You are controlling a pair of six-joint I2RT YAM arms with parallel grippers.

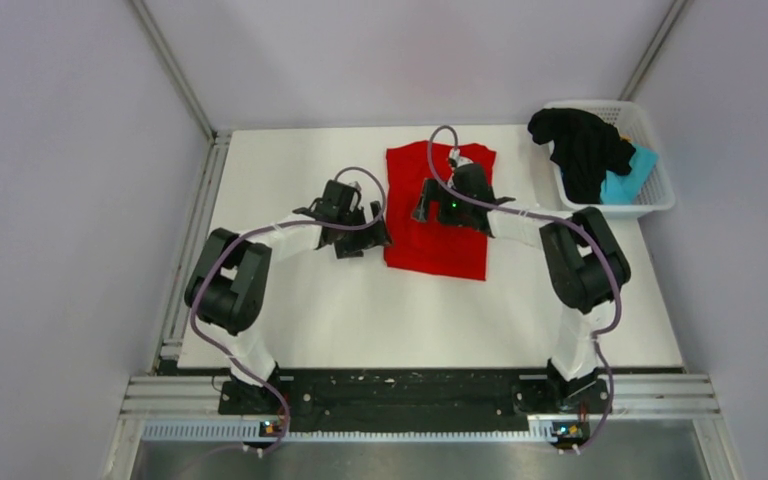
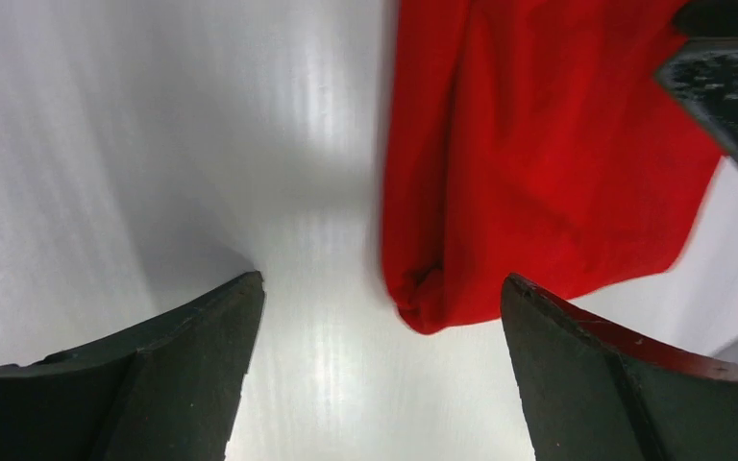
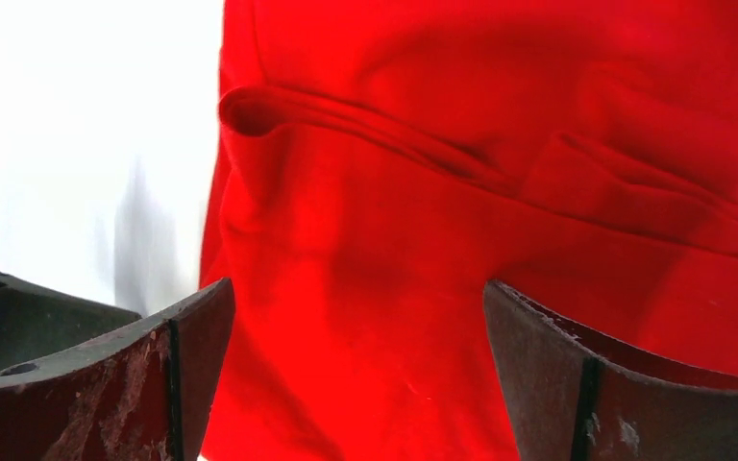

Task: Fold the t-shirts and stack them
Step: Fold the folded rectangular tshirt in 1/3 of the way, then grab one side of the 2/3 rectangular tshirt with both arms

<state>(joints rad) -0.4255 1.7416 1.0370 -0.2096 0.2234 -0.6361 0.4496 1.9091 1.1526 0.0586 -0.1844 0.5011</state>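
My left gripper should grab the red t-shirt next by its near rounded corner, so that this end of the t-shirt can fold over the rest.
A bright red t-shirt [image 1: 438, 240] lies on the white table, folded into a long upright rectangle. My left gripper [image 1: 378, 240] is open at the shirt's left edge; in the left wrist view a rounded corner of the red t-shirt [image 2: 500, 173] lies just ahead of the gripper [image 2: 381, 298], over bare table. My right gripper [image 1: 422, 212] is open above the middle of the shirt; in the right wrist view the gripper [image 3: 357, 307] hangs over creased red cloth [image 3: 500, 173]. A black t-shirt [image 1: 580, 145] and a light blue t-shirt [image 1: 628, 182] lie in the basket.
A white lattice basket [image 1: 660, 195] stands at the table's back right corner. The white table [image 1: 360, 320] runs to the metal frame rail along its left side [image 1: 192, 250]. Grey walls close in the back and sides.
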